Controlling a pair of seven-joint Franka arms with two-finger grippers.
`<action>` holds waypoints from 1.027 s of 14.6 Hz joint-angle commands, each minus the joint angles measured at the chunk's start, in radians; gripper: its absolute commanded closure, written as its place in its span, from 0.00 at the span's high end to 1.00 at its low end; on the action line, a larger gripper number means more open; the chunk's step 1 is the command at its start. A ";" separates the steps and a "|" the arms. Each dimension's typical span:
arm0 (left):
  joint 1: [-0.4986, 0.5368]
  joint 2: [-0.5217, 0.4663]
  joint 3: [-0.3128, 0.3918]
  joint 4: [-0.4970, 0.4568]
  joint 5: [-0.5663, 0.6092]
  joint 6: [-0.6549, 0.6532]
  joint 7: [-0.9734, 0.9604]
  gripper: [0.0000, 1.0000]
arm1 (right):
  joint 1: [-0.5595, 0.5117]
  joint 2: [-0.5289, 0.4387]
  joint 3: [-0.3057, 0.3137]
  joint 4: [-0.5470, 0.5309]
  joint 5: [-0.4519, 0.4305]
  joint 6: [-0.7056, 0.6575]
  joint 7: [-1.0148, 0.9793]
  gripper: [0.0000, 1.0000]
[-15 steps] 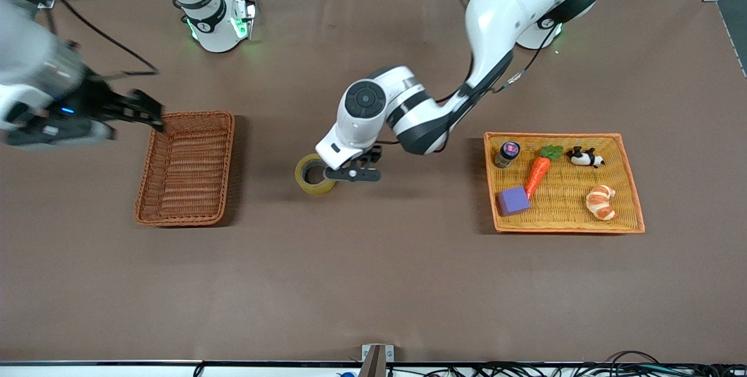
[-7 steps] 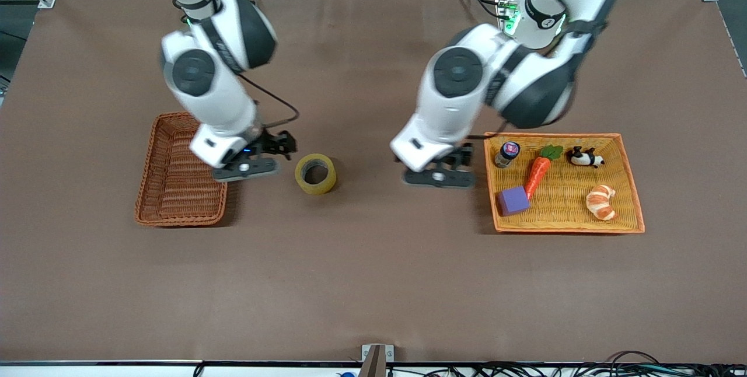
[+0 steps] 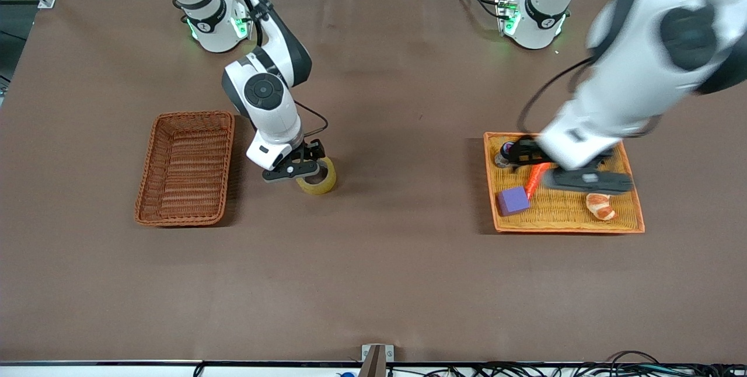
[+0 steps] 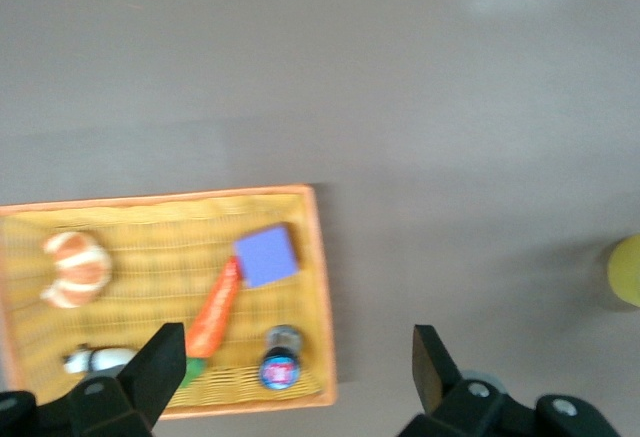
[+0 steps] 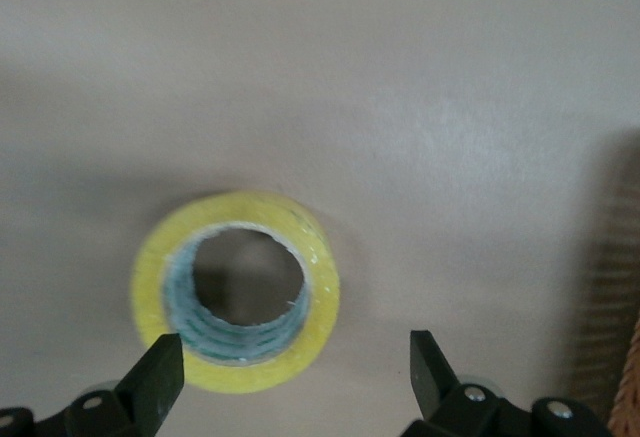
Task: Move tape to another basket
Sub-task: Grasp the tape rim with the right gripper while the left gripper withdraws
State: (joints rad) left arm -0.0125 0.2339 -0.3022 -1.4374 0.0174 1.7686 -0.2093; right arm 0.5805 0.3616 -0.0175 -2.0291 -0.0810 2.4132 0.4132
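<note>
My right gripper grips the tape by its ring wall (image 5: 256, 375) beside the open core hole (image 5: 248, 277) next, to carry the tape to the reddish-brown basket.
The tape (image 3: 324, 183), a yellowish roll with a grey core, lies flat on the brown table between the two baskets. My right gripper (image 3: 292, 171) hovers over the tape's edge toward the right arm's end, open and empty. In the right wrist view the tape (image 5: 236, 293) lies just off the line between my open fingers (image 5: 152, 385). The empty reddish-brown basket (image 3: 185, 168) stands toward the right arm's end of the table. My left gripper (image 3: 560, 170) is open and empty over the orange-yellow tray (image 3: 560, 227). The tape also shows at the edge of the left wrist view (image 4: 626, 271).
The tray holds a purple cube (image 3: 513, 201), a carrot (image 3: 533, 180), a croissant (image 3: 601, 205) and a small jar (image 3: 504, 156). The left wrist view also shows a panda toy (image 4: 95, 360) in it. The basket's wall shows in the right wrist view (image 5: 626, 377).
My left gripper rose from above the tape and swung away to over the tray. My right arm swung in from past the basket to over the tape. The tape stayed put.
</note>
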 commanded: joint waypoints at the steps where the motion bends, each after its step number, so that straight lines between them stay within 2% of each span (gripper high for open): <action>1: -0.014 -0.134 0.163 -0.089 -0.094 -0.008 0.115 1.00 | 0.005 -0.008 -0.005 -0.051 -0.020 0.030 0.036 1.00; 3: -0.053 -0.181 0.292 -0.115 -0.126 -0.008 0.229 1.00 | 0.005 0.019 -0.007 -0.049 -0.022 0.067 0.044 1.00; 6: -0.066 -0.260 0.377 -0.200 -0.126 -0.008 0.303 1.00 | -0.004 0.043 -0.007 -0.045 -0.020 0.110 0.064 1.00; 9: -0.064 -0.335 0.396 -0.293 -0.113 -0.006 0.311 1.00 | 0.015 0.085 -0.007 -0.048 -0.020 0.153 0.088 1.00; 15: -0.087 -0.272 0.387 -0.255 -0.106 -0.009 0.297 1.00 | 0.033 0.145 -0.009 -0.048 -0.022 0.202 0.090 1.00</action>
State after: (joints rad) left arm -0.0755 -0.0558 0.0822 -1.7122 -0.0978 1.7549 0.0945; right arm 0.5958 0.4983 -0.0220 -2.0682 -0.0833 2.5921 0.4714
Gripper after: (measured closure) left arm 0.000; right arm 0.000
